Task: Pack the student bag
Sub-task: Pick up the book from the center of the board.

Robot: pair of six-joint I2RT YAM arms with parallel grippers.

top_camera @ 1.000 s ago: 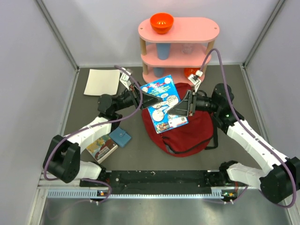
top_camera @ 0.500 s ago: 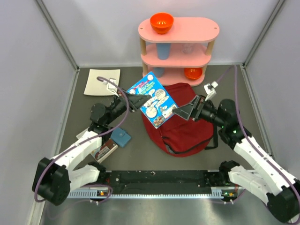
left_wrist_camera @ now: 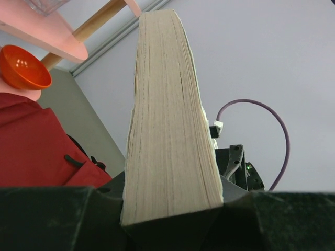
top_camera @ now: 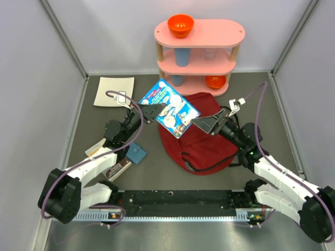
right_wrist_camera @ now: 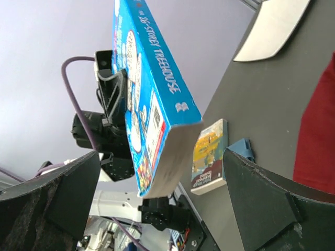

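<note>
My right gripper should first move toward the book's near end (top_camera: 186,127) (right_wrist_camera: 174,157), since that end is beyond my open fingers, and then close on the book.
The student bag (top_camera: 207,141), dark red with black straps, lies flat in the middle of the table. Its red fabric also shows in the left wrist view (left_wrist_camera: 36,146) and at the edge of the right wrist view (right_wrist_camera: 319,130). A thick blue paperback book (top_camera: 171,109) hangs tilted above the bag's left rear part. My left gripper (top_camera: 156,109) is shut on its left edge, and the pale page block (left_wrist_camera: 167,120) rises straight from the jaws (left_wrist_camera: 172,209). My right gripper (top_camera: 205,124) stands open just right of the book (right_wrist_camera: 152,104), not touching it.
A pink three-tier shelf (top_camera: 230,32) stands at the back with an orange bowl (top_camera: 180,24) on top, a blue cup and a second orange bowl (top_camera: 213,81) lower down. A white pad (top_camera: 113,91), a small yellow-covered book (right_wrist_camera: 209,157) and a blue pouch (top_camera: 137,154) lie at left.
My right gripper has let go of the book, opened wide and drawn back to the right. The left gripper has kept the book and carried it left and toward the back.
</note>
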